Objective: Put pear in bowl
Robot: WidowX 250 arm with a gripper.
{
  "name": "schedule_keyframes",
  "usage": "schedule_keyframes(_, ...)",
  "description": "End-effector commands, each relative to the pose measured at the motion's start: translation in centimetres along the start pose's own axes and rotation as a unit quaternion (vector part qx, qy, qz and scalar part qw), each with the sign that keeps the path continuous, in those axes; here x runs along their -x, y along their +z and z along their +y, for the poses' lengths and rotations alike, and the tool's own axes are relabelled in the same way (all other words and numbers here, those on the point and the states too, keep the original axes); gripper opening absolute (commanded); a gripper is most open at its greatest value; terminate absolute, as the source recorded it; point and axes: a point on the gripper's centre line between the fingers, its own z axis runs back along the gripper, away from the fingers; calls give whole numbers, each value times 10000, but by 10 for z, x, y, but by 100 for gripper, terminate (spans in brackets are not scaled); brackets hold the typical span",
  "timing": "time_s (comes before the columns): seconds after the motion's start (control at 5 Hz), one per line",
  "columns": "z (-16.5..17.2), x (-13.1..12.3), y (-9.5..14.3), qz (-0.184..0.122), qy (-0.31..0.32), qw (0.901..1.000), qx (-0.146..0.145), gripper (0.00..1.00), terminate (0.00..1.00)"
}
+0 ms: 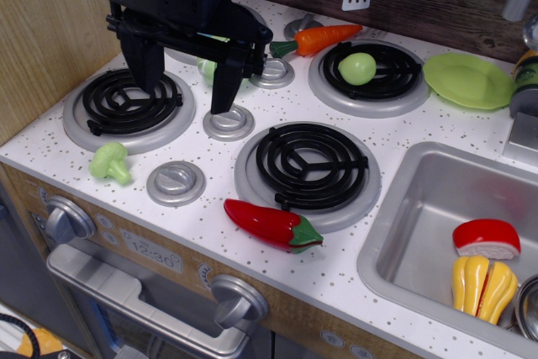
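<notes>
The light green pear is to go in the bowl. I need to grab it by its round body (357,69) with my gripper next.
The pear (358,68), small, smooth and light green, sits in the middle of the back right burner (370,78). My black gripper (185,75) hangs open and empty over the left side of the stove, well to the left of the pear. Its left finger (143,60) is above the front left burner (130,105). Its right finger (225,86) is above a small grey knob (229,122). A pale green cabbage (207,69) shows partly between the fingers. No light blue bowl is in view; the gripper body hides the back left area.
An orange carrot (324,38) lies behind the pear's burner. A lime green plate (467,80) is at the back right. A broccoli floret (111,161) and a red pepper (271,224) lie near the front edge. The sink (420,208) at right holds toy food.
</notes>
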Motion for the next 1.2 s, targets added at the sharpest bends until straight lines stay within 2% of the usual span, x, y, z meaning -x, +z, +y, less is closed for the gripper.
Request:
schedule_keyframes(0.0, 0, 0, 0, 0, 0, 10000, 0, 100, 0)
schedule_keyframes(0.2, -33, -29, -1, 77, 285, 9996, -35, 100, 0)
schedule_keyframes(0.4, -73, -68, 2, 199, 966, 9950, -145, 100, 0)
schedule_keyframes(0.6, -90, -93, -10, -68, 1227, 9923, -133, 100, 0)
schedule_keyframes(0.8, -104, -121, -26, -726, 1295, 9887, -195, 100, 0)
schedule_keyframes(1.0, -117, -143, -34, -1200, 1326, 9835, -275, 100, 0)
